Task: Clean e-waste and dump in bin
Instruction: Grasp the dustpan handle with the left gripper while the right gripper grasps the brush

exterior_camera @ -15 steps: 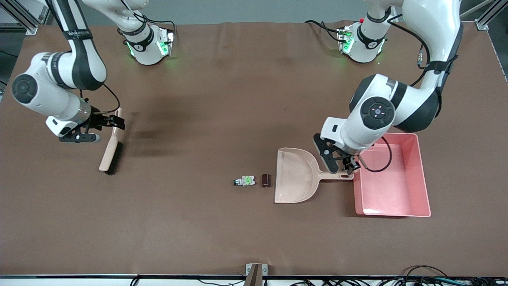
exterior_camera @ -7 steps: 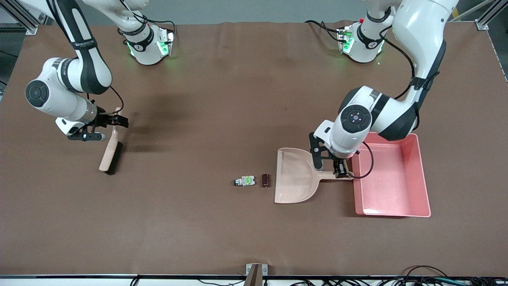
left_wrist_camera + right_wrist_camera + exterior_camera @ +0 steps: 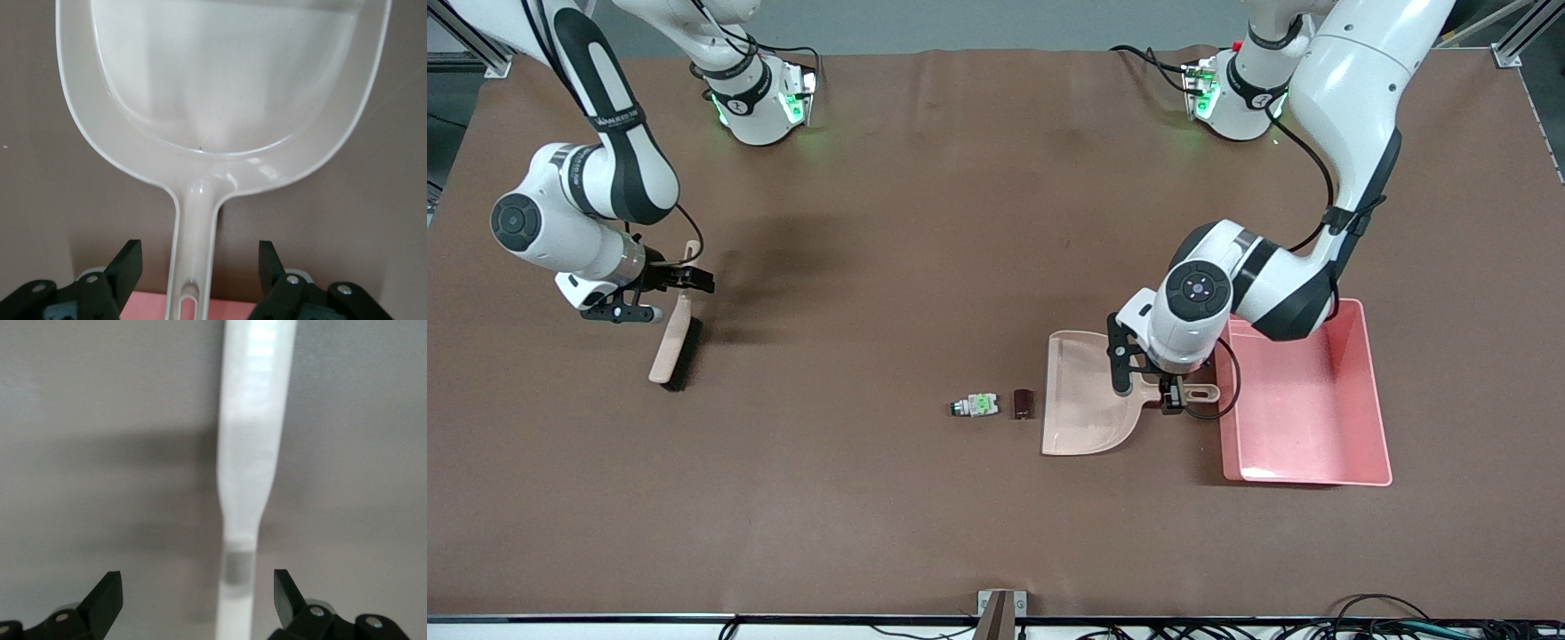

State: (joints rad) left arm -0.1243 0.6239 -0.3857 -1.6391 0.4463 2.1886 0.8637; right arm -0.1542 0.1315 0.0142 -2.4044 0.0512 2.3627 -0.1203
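Note:
My right gripper will next grab the brush by the narrow neck of its handle [image 3: 238, 567] to sweep the e-waste into the dustpan.
The e-waste lies on the brown table: a white-and-green component [image 3: 974, 405] and a dark maroon block [image 3: 1022, 404] beside it, just off the open mouth of the beige dustpan [image 3: 1087, 398]. The pink bin [image 3: 1307, 436] sits beside the dustpan's handle end. My left gripper [image 3: 1158, 391] is open and low over the dustpan handle [image 3: 193, 247]. In the left wrist view my left gripper [image 3: 200, 267] straddles it without touching. My right gripper [image 3: 685, 289] is open over the handle of a beige brush [image 3: 671, 342]. In the right wrist view the brush handle [image 3: 252, 453] lies between the jaws of my right gripper [image 3: 198, 593].
The brush lies near the right arm's end of the table, well apart from the e-waste. A pink edge of the bin [image 3: 150, 308] shows under the left gripper. Both arm bases [image 3: 760, 98] stand along the table's edge farthest from the front camera.
My left gripper has moved along the dustpan handle from its bin end toward the pan and come lower. My right gripper has shifted slightly over the brush handle. E-waste, dustpan and bin have not moved.

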